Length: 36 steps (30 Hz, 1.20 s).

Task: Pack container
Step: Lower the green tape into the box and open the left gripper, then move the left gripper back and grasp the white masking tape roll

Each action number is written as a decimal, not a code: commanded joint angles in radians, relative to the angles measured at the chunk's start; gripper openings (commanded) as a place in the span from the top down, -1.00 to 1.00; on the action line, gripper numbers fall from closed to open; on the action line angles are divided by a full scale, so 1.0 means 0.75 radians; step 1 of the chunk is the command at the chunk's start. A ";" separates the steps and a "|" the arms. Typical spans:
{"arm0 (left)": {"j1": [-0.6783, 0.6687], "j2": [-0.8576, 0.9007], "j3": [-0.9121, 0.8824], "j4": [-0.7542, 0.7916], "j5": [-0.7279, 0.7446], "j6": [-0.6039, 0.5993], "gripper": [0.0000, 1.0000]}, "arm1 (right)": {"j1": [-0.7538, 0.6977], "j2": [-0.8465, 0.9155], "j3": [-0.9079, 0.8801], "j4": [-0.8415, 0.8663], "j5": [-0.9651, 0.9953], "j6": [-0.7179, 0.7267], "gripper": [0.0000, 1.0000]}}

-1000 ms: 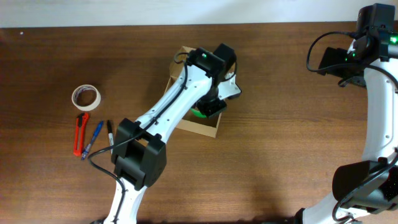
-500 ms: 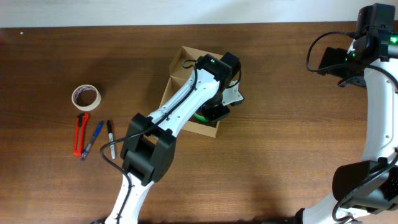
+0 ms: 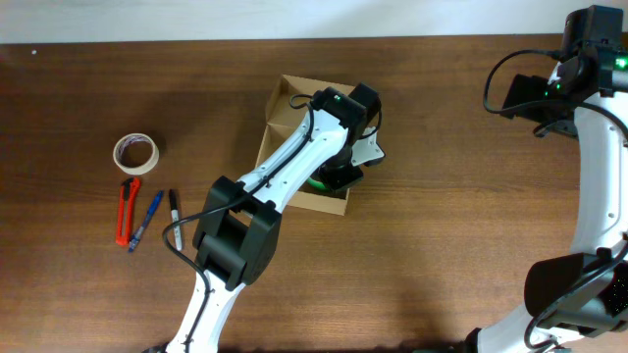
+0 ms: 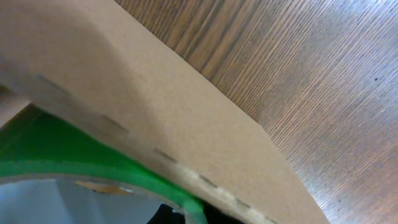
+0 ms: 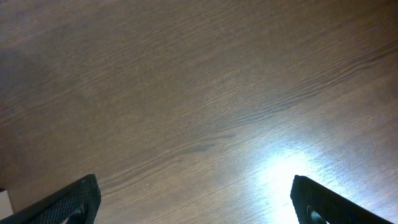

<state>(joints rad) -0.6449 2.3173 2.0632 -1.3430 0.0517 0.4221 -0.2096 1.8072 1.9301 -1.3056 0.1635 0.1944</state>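
Observation:
The green tape roll sits inside the container's cardboard side, below the container's rim, so it is now time for my left gripper to release it.
The container, a tan cardboard box, stands open at the table's middle. My left arm reaches over it, and my left gripper sits low at the box's near right corner, shut on a green tape roll. In the left wrist view the green tape roll fills the lower left, pressed close against the box's cardboard wall; the jaw tips show at the bottom edge. My right gripper hangs at the far right rear of the table. Its fingers stand wide apart over bare wood, and my right gripper holds nothing.
On the table's left lie a tan tape roll, a red box cutter, a blue pen and a black marker. The right arm's base stands at the near right corner.
My left arm has lowered, still reaching over the box. The gripper and green roll have shifted slightly toward the box's near right corner. The right arm is still.

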 commanded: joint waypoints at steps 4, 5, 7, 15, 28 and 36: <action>-0.001 0.015 -0.004 -0.001 -0.035 -0.013 0.87 | -0.001 -0.026 0.022 0.001 -0.002 -0.005 -0.99; -0.001 0.015 -0.004 -0.001 -0.035 -0.013 0.86 | -0.001 -0.026 0.022 0.001 -0.002 -0.005 -0.99; -0.001 0.015 -0.004 -0.001 -0.035 -0.013 0.78 | -0.001 -0.026 0.022 0.001 -0.002 -0.005 -0.99; -0.001 0.014 0.005 -0.011 -0.084 -0.023 -0.08 | -0.001 -0.026 0.022 0.001 -0.002 -0.005 -0.98; 0.134 -0.292 0.143 -0.165 -0.221 -0.127 0.03 | -0.001 -0.026 0.022 0.001 -0.002 -0.005 -0.99; 0.420 -0.738 0.093 -0.141 -0.241 -0.190 0.02 | -0.001 -0.026 0.022 0.001 -0.002 -0.005 -0.99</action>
<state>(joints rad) -0.4057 1.8572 2.1471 -1.4548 -0.1120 0.3145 -0.2096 1.8072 1.9301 -1.3056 0.1635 0.1944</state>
